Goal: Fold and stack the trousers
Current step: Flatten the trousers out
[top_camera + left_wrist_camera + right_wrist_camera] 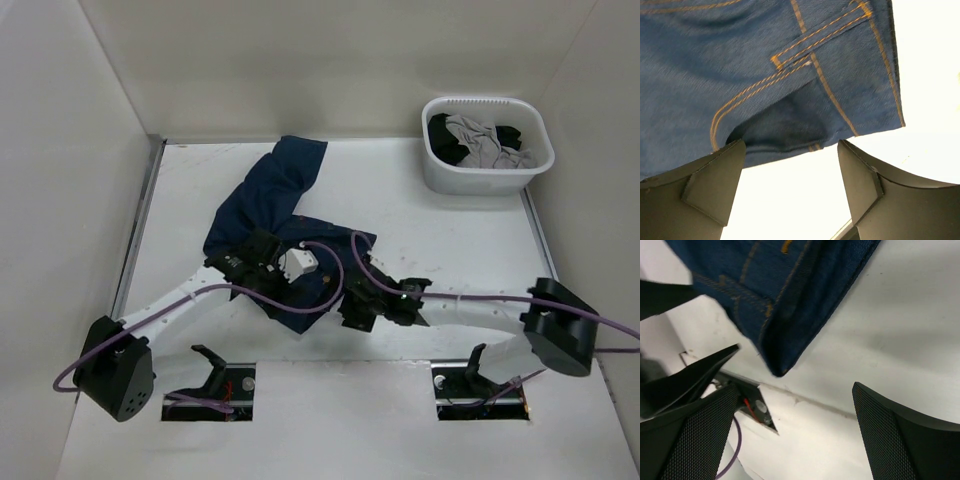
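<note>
Next, my right gripper reaches for and grabs the jeans' folded denim corner (pixel 303 325) (pixel 781 359), which leaves the legs free to draw out flat for folding.
The dark navy jeans (pixel 270 195) lie crumpled on the white table, running from the back centre towards the near middle. My left gripper (pixel 268 268) sits over their near part. In the left wrist view the gripper (pixel 790 167) is open and empty, with the orange-stitched pocket and hem edge (pixel 805 85) just beyond the fingertips. My right gripper (pixel 358 312) is at the jeans' near right edge. In the right wrist view it (pixel 795 412) is open and empty, with a folded denim corner (pixel 785 335) just ahead of the fingers.
A white basket (pixel 436 175) at the back right holds grey/white and black garments (pixel 485 145). White walls enclose the table on the left, back and right. Two cut-outs with mounts (pixel 210 385) (pixel 478 388) lie at the near edge.
</note>
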Controlling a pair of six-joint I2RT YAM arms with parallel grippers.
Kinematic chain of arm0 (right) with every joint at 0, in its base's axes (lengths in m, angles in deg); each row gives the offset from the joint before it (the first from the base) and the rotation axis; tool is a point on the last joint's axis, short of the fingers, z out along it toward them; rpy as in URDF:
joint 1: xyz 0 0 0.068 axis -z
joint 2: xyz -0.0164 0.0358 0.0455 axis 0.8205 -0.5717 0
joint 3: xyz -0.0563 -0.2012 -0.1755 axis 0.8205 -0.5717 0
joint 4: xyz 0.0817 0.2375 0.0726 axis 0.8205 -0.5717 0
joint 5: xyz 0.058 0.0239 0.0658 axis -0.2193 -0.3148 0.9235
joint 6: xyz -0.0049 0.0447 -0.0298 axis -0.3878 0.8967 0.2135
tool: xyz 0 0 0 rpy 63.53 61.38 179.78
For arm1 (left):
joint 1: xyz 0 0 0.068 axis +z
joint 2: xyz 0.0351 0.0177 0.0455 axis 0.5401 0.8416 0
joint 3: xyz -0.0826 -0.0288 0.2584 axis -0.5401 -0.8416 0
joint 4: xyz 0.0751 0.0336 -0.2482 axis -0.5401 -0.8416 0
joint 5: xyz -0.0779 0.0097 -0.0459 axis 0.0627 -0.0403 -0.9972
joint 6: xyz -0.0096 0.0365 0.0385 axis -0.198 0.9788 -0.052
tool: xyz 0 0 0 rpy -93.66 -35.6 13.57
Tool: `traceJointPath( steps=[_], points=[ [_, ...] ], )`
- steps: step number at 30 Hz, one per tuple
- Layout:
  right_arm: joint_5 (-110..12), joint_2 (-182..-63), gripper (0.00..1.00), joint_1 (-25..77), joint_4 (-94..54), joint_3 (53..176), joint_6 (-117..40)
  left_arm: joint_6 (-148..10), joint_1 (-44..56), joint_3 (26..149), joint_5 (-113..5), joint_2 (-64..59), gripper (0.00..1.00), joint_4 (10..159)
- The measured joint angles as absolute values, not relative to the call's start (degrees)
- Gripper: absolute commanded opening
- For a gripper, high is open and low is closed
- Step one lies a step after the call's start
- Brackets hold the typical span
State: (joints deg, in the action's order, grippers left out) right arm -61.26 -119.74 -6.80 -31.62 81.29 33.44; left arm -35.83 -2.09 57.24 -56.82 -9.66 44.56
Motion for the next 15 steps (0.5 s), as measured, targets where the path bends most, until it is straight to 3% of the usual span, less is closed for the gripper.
traceJointPath(
  steps=[4, 9, 13, 14, 15],
  points=[
    [-59.19, -128.83, 1.0, -6.82, -28.69, 83.79, 34.49, -36.53, 1.91, 58.55, -57.19, -12.24, 0.75, 41.28],
    [-55.97, -138.84, 0.88, -6.78, -26.33, 91.5, 35.58, -38.41, 11.15, 65.0, -61.34, -15.84, 0.76, 37.19],
    [-50.18, -145.22, 0.54, -6.58, -21.68, 94.82, 39.28, -38.72, 18.34, 66.13, -62.17, -17.92, 0.75, 37.06],
    [-49.42, -145.51, 0.4, -6.38, -20.28, 93.95, 40.57, -38.72, 19.44, 66.13, -62.13, -17.88, 0.76, 36.95],
    [-48.87, -145.51, 0.08, -6.23, -19.23, 92.79, 41.73, -38.74, 20.77, 66.13, -62.02, -17.88, 0.76, 36.95]
  ],
)
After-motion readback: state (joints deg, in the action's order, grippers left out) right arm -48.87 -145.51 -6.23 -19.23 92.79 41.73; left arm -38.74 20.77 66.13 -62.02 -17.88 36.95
